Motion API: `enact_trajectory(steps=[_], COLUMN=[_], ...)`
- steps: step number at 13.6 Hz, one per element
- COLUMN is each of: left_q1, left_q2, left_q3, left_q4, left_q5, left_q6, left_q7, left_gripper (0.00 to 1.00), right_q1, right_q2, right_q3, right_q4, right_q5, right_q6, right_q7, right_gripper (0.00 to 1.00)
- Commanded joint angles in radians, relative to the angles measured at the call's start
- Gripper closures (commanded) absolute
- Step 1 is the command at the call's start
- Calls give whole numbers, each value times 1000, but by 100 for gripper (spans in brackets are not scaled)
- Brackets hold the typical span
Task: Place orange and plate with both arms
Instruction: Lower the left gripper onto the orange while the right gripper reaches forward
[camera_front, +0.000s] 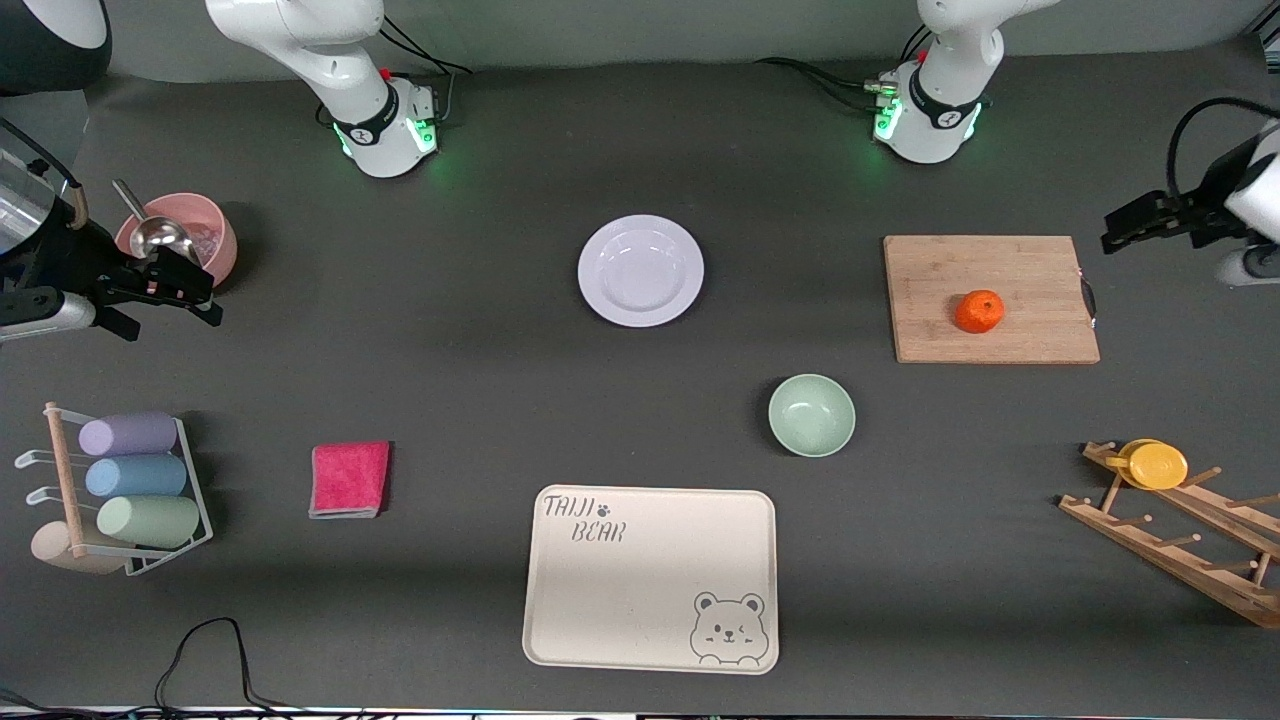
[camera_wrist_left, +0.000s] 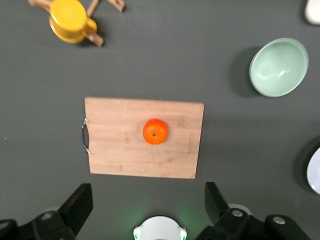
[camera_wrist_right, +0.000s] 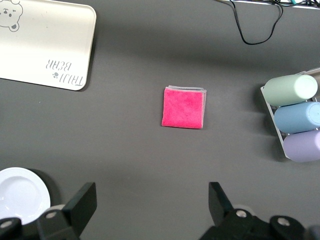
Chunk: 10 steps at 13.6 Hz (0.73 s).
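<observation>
I should next grip the orange (camera_front: 979, 311) by the orange's round sides with my left gripper, to place it with the plate (camera_front: 640, 270).
The orange (camera_front: 979, 311) sits on a wooden cutting board (camera_front: 1040, 330) toward the left arm's end of the table; it also shows in the left wrist view (camera_wrist_left: 155, 131). The white plate (camera_front: 640, 270) lies on the table between the two arm bases, and its edge shows in the right wrist view (camera_wrist_right: 20, 192). My left gripper (camera_front: 1115, 235) (camera_wrist_left: 148, 200) is open and empty, up in the air past the board's handle end. My right gripper (camera_front: 205, 297) (camera_wrist_right: 150, 200) is open and empty, up beside a pink bowl (camera_front: 190, 235).
A pale-green bowl (camera_front: 811, 414) and a cream bear-printed tray (camera_front: 650, 590) lie nearer the camera than the plate. A pink cloth (camera_front: 349, 479) and a cup rack (camera_front: 130, 480) are toward the right arm's end. A wooden rack holds a yellow mug (camera_front: 1155, 465).
</observation>
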Motion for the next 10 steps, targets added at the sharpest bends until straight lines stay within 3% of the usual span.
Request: enact_trajectory(steps=[1, 5, 7, 10], left_q1=[-14, -17, -26, -26], left_q2=[-49, -128, -163, -113], left_q3=[2, 2, 2, 4], left_q4=[-257, -478, -627, -739], left_q5=[7, 7, 6, -2], left_q6=[194, 378, 576, 793], left_q7=[3, 3, 3, 3], left_gripper=[0, 0, 0, 0], right_q1=[5, -1, -2, 2], right_q2=[-11, -6, -16, -28], right_q3=[2, -11, -32, -109], right_q4=[-14, -43, -101, -212], right_q5=[24, 187, 291, 564], right_q6=[11, -3, -3, -8], right_q7=[24, 60, 74, 74], right_gripper=[1, 1, 0, 0])
